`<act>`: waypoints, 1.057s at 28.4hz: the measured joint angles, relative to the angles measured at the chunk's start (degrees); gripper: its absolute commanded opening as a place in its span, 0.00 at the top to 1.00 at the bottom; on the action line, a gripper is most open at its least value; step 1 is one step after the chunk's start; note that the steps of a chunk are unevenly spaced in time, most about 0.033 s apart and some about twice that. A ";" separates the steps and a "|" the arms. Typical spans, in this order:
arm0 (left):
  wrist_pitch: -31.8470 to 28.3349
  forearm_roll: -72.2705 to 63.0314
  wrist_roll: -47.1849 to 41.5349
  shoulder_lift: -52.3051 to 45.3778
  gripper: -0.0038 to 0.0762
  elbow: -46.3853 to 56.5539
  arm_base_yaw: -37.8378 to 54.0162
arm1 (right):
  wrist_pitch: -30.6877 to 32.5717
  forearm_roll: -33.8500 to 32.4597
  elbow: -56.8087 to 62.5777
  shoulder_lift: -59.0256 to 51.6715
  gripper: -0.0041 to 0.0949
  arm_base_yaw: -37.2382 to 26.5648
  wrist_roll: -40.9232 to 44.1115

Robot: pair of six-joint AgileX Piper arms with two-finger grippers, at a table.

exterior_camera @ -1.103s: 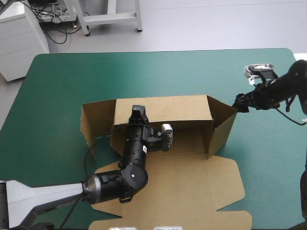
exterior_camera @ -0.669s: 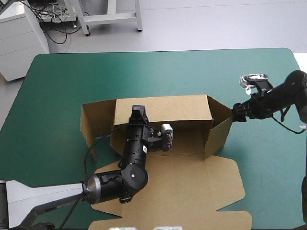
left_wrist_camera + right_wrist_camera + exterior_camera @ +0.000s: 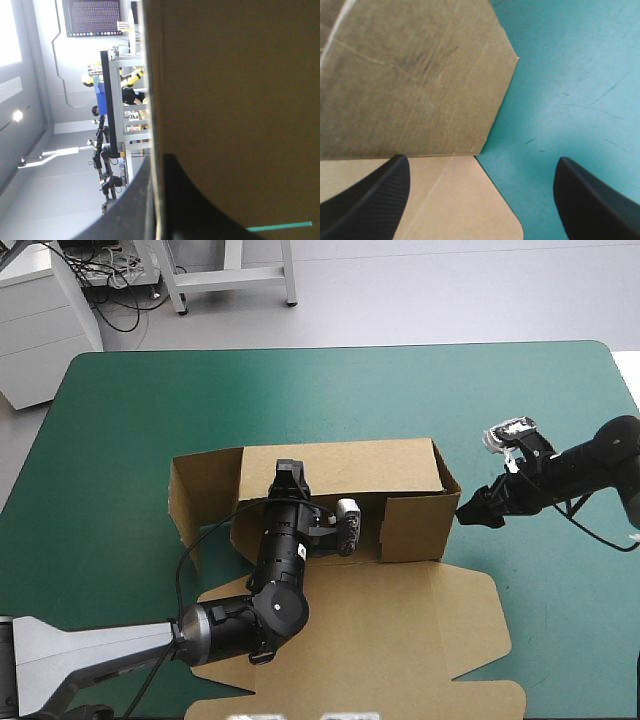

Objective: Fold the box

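The robot's right gripper will next grab the box's end by its top edge [image 3: 448, 466], so that the end stays upright beside the side's folded-in flap [image 3: 418, 528].
The brown box [image 3: 340, 465] lies mid-table with its back wall raised and its lid panel [image 3: 400, 640] flat toward the near edge. My left gripper [image 3: 290, 472] is shut on the back wall's top edge, and the left wrist view shows the board [image 3: 235, 100] pinched between the fingers of that gripper [image 3: 155, 200]. The right side flap [image 3: 415, 525] stands folded in across the box's right end. My right gripper [image 3: 468, 510] is open just outside that flap. In the right wrist view the flap [image 3: 410, 85] stands just ahead of that gripper [image 3: 481, 161], above flat board [image 3: 450, 200].
The left side flap [image 3: 200, 490] still angles outward at the box's left end. The teal-green cover [image 3: 540, 420] stretches to the right and beyond the box. A white cabinet [image 3: 40, 320] stands off the table's far left corner.
My right gripper has moved left toward the box, swinging the right side flap from angled outward to folded in across the box's end. The left arm has held still.
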 measured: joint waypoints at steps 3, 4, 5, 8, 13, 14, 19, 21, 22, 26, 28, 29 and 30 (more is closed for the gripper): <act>0.00 0.00 0.00 0.00 0.99 0.00 0.00 | -0.14 4.30 4.34 0.00 0.24 0.19 -2.87; -0.01 0.00 0.00 0.00 0.99 0.00 0.00 | -0.19 5.27 5.19 0.00 0.24 0.19 -3.71; -0.01 0.00 0.00 0.00 0.99 0.00 0.00 | -0.34 6.30 6.45 0.00 0.24 0.19 -4.66; -0.07 0.00 0.00 0.00 0.99 0.00 0.00 | -1.20 9.02 9.02 0.00 0.24 0.19 -7.04; -0.07 0.00 0.00 0.00 0.99 0.00 0.00 | -6.37 10.36 11.74 0.00 0.24 0.25 -8.45; -0.07 0.00 0.00 0.00 0.99 0.00 0.00 | -7.49 10.47 11.93 0.00 0.24 0.25 -8.70; -0.24 0.00 0.00 0.00 0.99 0.00 0.00 | -8.92 12.22 12.24 -0.06 0.24 0.28 -10.35; -0.24 0.00 -0.05 0.00 0.99 0.00 0.00 | -10.27 12.22 12.39 -0.53 0.24 0.69 -10.17; -0.24 0.00 -0.04 0.00 0.99 0.00 0.00 | -11.36 12.22 12.68 -1.08 0.24 1.11 -9.97; -0.31 0.00 -0.04 0.00 0.99 0.00 0.00 | -16.84 12.03 15.06 -4.62 0.24 4.24 -9.20; -0.31 0.00 -0.04 0.00 0.99 0.00 0.00 | -20.26 12.23 16.67 -7.28 0.24 6.26 -8.86; -0.31 0.00 -0.04 0.00 0.99 0.00 0.00 | -21.59 12.31 17.34 -8.55 0.24 6.96 -8.69; -0.31 0.00 -0.04 0.00 0.99 0.00 0.00 | -23.49 12.36 18.26 -9.68 0.24 7.92 -8.36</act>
